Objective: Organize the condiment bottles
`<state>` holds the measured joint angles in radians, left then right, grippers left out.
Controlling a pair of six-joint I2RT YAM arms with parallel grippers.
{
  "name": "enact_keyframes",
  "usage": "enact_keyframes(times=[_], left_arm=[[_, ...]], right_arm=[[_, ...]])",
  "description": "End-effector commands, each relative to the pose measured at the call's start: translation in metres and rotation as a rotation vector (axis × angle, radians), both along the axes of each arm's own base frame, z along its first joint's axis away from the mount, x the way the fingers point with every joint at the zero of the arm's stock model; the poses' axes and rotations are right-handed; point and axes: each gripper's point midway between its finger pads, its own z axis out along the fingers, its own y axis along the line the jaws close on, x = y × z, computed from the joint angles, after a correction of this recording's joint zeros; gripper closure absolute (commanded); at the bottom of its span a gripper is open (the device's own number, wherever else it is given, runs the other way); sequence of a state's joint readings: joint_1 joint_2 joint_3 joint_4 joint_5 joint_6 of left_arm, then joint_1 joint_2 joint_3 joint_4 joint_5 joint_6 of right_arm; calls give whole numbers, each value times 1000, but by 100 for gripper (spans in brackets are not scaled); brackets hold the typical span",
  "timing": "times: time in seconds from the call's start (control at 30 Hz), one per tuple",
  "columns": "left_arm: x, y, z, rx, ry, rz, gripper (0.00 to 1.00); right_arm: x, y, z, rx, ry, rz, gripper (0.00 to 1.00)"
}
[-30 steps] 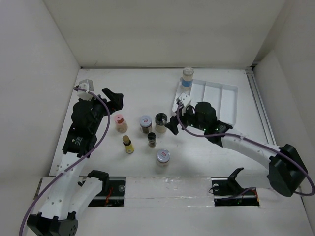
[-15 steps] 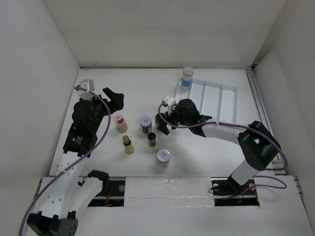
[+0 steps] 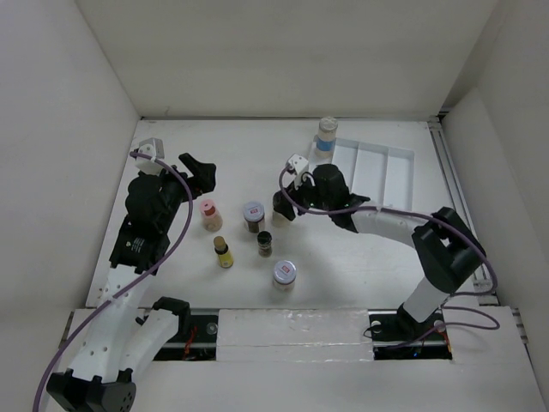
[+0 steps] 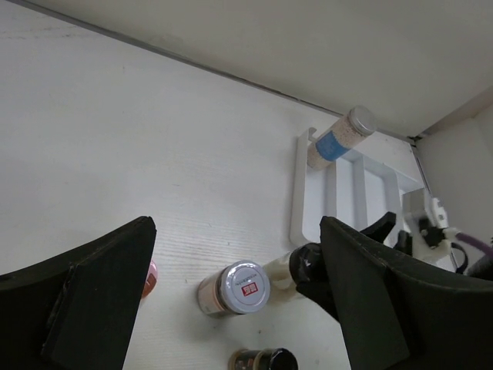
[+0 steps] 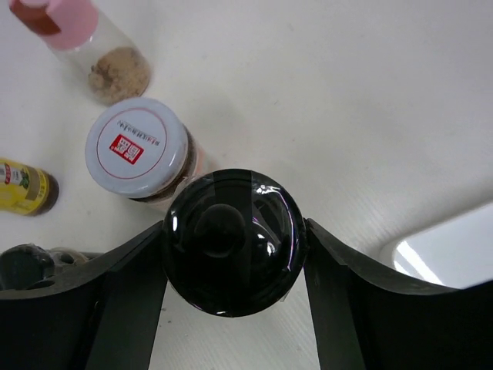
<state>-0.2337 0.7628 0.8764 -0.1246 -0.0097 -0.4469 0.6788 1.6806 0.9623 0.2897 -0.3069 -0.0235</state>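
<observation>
The beige jar would come up if I lifted my right gripper now. The gripper's fingers hold the glossy black lid [image 3: 282,202] [image 5: 233,241].
My right gripper [image 3: 283,209] is shut on a beige jar with a glossy black lid [image 5: 233,241], one finger on each side; its beige body [image 4: 281,270] shows in the left wrist view. Next to it stand a white-lidded jar with a red mark [image 3: 253,213], a pink-lidded bottle [image 3: 209,215], a yellow bottle with a dark cap [image 3: 223,251], a small dark jar [image 3: 265,244] and a silver-lidded jar [image 3: 284,274]. A blue-labelled jar [image 3: 325,136] stands at the tray's back left corner. My left gripper [image 3: 199,174] is open and empty, left of the group.
The white ridged tray [image 3: 386,172] lies at the back right, its near corner [image 5: 454,247] just right of the held jar. White walls enclose the table on three sides. The left arm's purple cable loops beside the pink-lidded bottle.
My right gripper moved left to the black-lidded jar and closed round it, then shifted slightly towards the back. The left arm and the other bottles have not moved.
</observation>
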Motion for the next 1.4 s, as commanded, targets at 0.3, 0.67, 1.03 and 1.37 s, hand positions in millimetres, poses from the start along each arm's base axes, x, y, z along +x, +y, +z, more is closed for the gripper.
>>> enact_keyframes(times=[0.3,0.67,1.03,1.37], left_arm=[[0,-3,16,-13,-57,-23,16],[-2,-4,19,-16,-66,-32,16],[-1,-1,19,-14,-66,-13,16],[0,-3,16,-13,-57,-23,16]], right_arm=[[97,-124,159,205,-332,-444,53],[195,-222,128,126,-324,-676,53],[251,-226,86,65,-253,-687,48],[228,-229,116,78,-276,-687,4]])
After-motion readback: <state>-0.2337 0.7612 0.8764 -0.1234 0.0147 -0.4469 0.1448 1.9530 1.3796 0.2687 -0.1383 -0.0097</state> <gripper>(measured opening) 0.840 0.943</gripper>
